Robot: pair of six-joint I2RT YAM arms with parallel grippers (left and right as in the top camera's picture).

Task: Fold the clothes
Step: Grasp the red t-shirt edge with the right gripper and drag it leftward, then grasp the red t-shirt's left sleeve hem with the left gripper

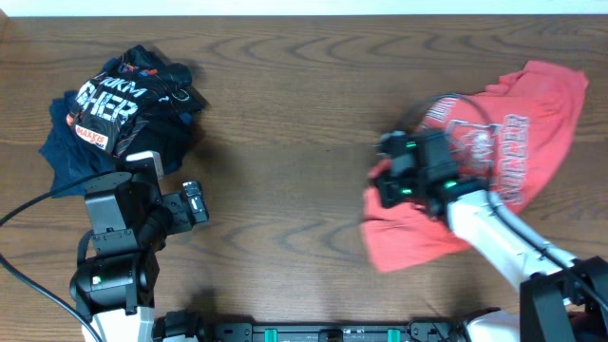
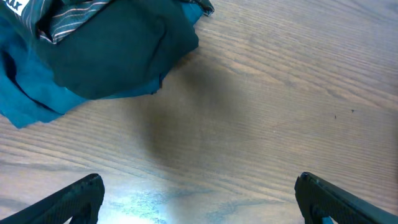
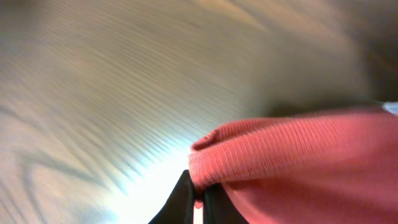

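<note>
My left gripper will grab the red T-shirt by its ribbed hem next. The rest of the T-shirt then stays free to stretch and spread for folding.
The coral-red T-shirt lies crumpled at the right of the table, its dark-and-white chest print facing up. My right gripper is at the shirt's left edge, shut on a ribbed hem of the red T-shirt, with the fabric pinched between its fingertips. My left gripper hovers high at the left front of the table, open and empty, its fingers spread wide over bare wood.
A pile of a black garment with white lettering over a navy blue garment lies at the back left, just beyond my left arm. It also shows in the left wrist view. The wooden table runs between the two arms.
</note>
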